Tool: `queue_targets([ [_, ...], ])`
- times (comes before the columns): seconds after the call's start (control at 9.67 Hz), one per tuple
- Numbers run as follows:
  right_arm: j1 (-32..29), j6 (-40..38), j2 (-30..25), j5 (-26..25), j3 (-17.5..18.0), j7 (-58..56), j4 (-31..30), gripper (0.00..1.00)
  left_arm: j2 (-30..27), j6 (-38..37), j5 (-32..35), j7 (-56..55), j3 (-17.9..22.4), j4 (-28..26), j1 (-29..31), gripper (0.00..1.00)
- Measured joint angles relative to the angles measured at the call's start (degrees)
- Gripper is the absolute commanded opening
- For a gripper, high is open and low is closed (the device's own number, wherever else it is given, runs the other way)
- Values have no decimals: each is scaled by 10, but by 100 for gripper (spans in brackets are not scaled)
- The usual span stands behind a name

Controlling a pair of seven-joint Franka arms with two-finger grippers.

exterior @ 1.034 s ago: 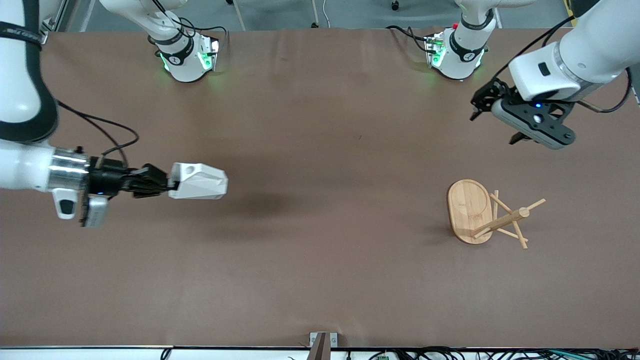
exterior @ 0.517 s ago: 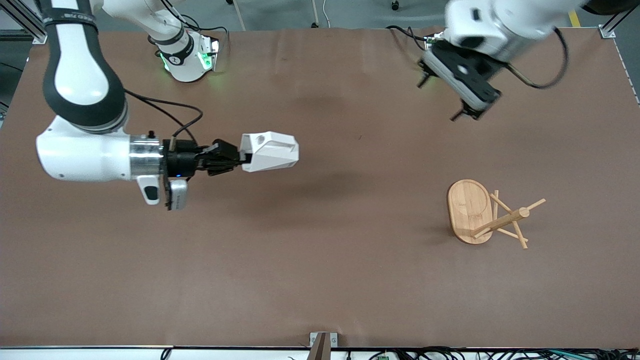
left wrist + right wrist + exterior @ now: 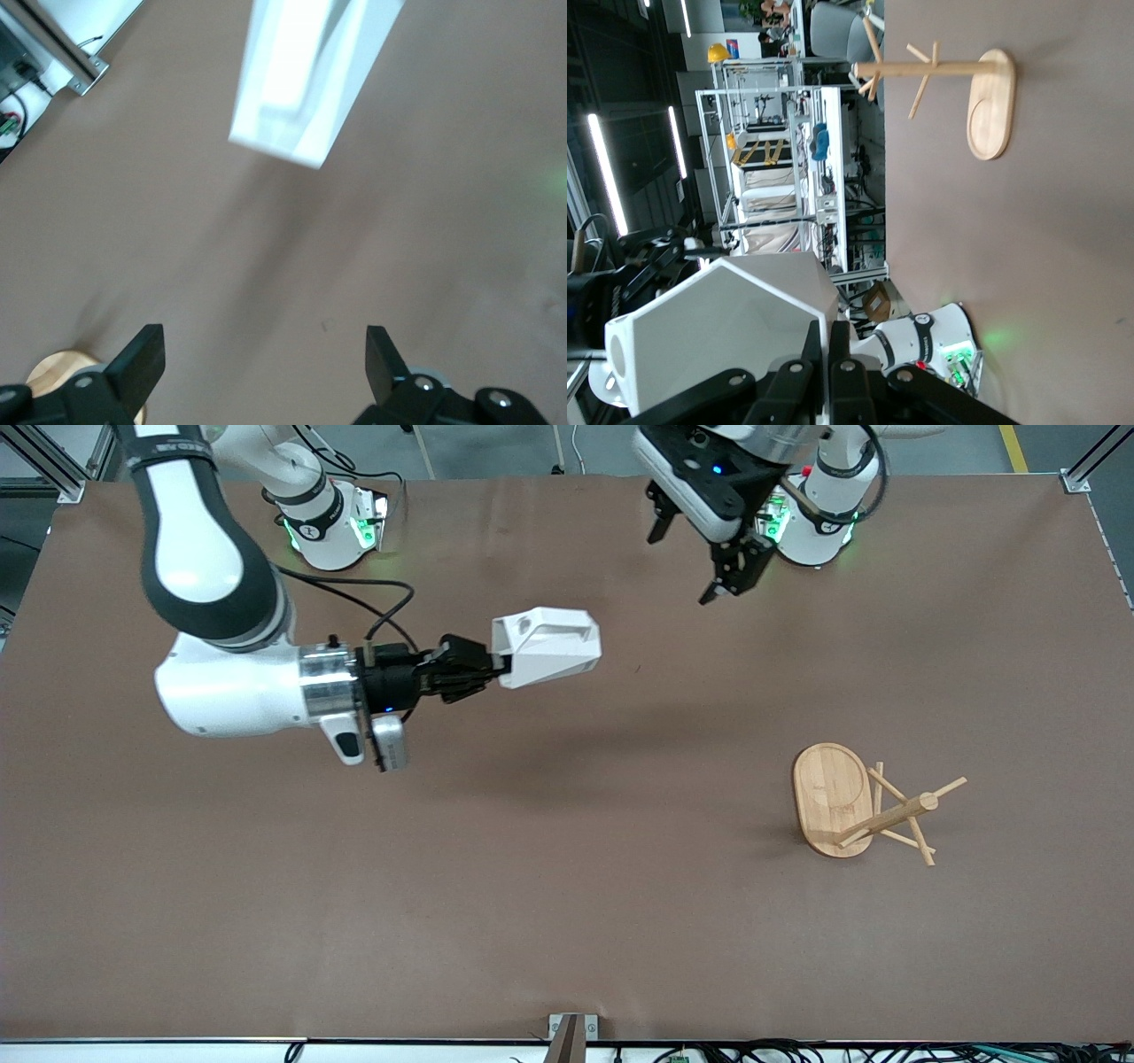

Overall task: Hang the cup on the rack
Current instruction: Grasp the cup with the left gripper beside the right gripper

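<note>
My left gripper is to grab the white cup by its faceted side (image 3: pixel 555 650) next. Then it can hang the cup on the bamboo rack (image 3: pixel 890 815).
The white faceted cup (image 3: pixel 549 646) is held on its side in the air by my right gripper (image 3: pixel 498 668), which is shut on the cup's wall over the middle of the table. In the right wrist view the cup (image 3: pixel 718 341) fills the space at the shut fingers (image 3: pixel 830 347). The bamboo rack (image 3: pixel 890 815) stands upright on its oval base (image 3: pixel 831 793) toward the left arm's end; it also shows in the right wrist view (image 3: pixel 921 69). My left gripper (image 3: pixel 682 567) is open and empty, in the air near the left arm's base. The left wrist view shows the blurred cup (image 3: pixel 301 80) over the open gripper (image 3: pixel 266 363).
The two arm bases (image 3: pixel 328 527) (image 3: pixel 819 514) stand along the table's edge farthest from the front camera. A small metal bracket (image 3: pixel 571 1032) sits at the table's nearest edge. Brown table surface (image 3: pixel 620 921) lies between the cup and the rack.
My right arm has carried the cup toward the table's middle and toward the bases. My left arm has swung from the left arm's end to near its base.
</note>
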Motion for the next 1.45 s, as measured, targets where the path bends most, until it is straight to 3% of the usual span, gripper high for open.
queue_targets([
  [0.31, 26, 0, 6, 12, 0, 0, -1, 1, 1, 18, 23, -36, -35, -1, -1, 100],
  [0.93, 54, -5, 6, 19, 0, 1, -9, 2, 35, 48, 78, -24, -40, -8, -25, 100],
  [1.14, 60, -5, 5, 30, 0, 1, -10, 2, 47, 49, 82, -3, -40, -14, -31, 95],
  [1.24, 63, -5, 3, 37, 0, 1, -10, 2, 50, 49, 82, 10, -40, -17, -31, 89],
  [1.45, 63, -5, 2, 38, 0, 1, -11, 2, 50, 49, 84, 19, -40, -17, -30, 44],
])
